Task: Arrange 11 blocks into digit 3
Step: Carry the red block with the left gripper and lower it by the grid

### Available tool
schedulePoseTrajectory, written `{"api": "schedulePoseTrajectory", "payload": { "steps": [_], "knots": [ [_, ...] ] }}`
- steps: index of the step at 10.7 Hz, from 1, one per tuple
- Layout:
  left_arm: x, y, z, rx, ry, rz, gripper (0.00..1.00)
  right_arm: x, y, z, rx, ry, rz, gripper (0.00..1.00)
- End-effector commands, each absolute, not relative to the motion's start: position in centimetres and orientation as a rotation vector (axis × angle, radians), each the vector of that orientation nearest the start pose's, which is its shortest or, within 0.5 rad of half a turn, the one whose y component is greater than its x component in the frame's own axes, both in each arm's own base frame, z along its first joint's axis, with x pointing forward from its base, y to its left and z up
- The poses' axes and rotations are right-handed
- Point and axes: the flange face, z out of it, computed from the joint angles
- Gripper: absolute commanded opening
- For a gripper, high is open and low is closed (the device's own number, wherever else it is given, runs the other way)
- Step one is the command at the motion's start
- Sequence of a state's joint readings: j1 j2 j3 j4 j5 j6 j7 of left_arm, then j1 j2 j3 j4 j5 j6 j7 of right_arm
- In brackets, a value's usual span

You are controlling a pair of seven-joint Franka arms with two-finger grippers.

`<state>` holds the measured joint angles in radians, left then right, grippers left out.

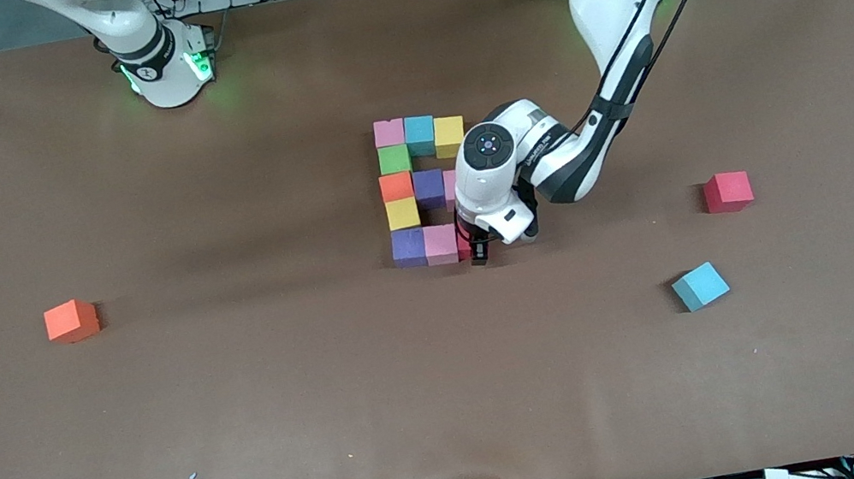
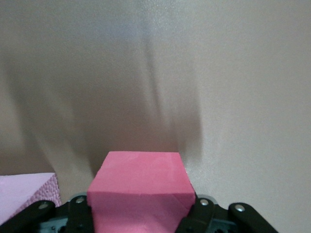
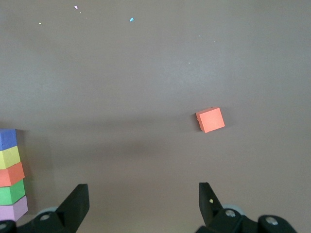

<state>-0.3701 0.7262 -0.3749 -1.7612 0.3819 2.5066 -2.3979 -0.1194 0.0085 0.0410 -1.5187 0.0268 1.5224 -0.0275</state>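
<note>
My left gripper opens now, since the deep pink block's lower edge rests on the tabletop beside the nearest pink block and the block would stay there.
Several blocks form a tight figure at the table's middle: pink, teal and yellow in the farthest row, then green, orange, purple, yellow, and purple and pink in the nearest row. My left gripper is shut on a deep pink block, low at the table right beside that nearest pink block. My right gripper is open and empty, high over the table; it is at the left edge of the front view.
Loose blocks lie apart: an orange one toward the right arm's end, also in the right wrist view, and a red one and a teal one toward the left arm's end. The left arm's wrist hides part of the figure.
</note>
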Motion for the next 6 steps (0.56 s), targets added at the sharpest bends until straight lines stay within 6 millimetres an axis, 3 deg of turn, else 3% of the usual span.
{"api": "schedulePoseTrajectory", "payload": {
  "steps": [1, 5, 6],
  "knots": [
    [50.83, -43.99, 18.40, -2.406, -2.182, -0.004, 0.24, 54.85, -4.21, 64.08, -3.094, 0.096, 0.008, 1.00],
    [50.68, -44.14, 18.16, -2.386, -2.201, -0.004, 0.29, 54.87, -4.21, 64.09, -3.094, 0.096, 0.006, 1.00],
    [50.68, -44.15, 18.16, -2.388, -2.199, -0.005, 0.41, 54.87, -4.21, 64.09, -3.094, 0.096, 0.006, 1.00]
  ]
}}
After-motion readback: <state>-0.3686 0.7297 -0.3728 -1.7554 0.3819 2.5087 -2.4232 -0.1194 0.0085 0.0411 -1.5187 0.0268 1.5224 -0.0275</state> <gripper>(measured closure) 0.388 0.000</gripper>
